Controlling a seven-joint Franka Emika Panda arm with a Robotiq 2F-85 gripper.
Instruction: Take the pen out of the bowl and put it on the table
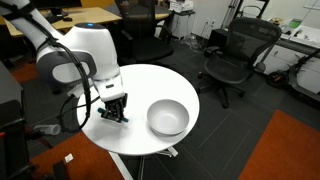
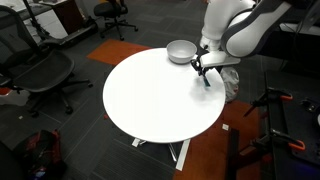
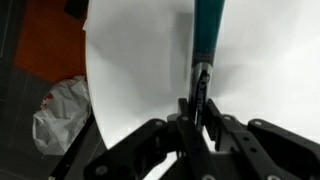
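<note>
The pen (image 2: 206,80) is close above flat, empty table and would end up on the tabletop beside the bowl if the gripper opened, so the gripper needs to release it.
My gripper (image 3: 197,118) is shut on the pen (image 3: 207,45), a teal-blue marker whose silver part sits between the fingers. In both exterior views the gripper (image 1: 113,112) (image 2: 203,72) hangs low over the round white table (image 1: 135,140) (image 2: 150,100), beside the grey-white bowl (image 1: 168,117) (image 2: 180,50). The pen (image 2: 206,80) points down at the table top, near the table's edge. The bowl looks empty in an exterior view.
Black office chairs (image 1: 235,55) (image 2: 40,70) stand around the table. A white plastic bag (image 3: 62,115) lies on the floor by the table edge. Wooden desks (image 1: 70,18) are in the background. Orange and dark carpet covers the floor.
</note>
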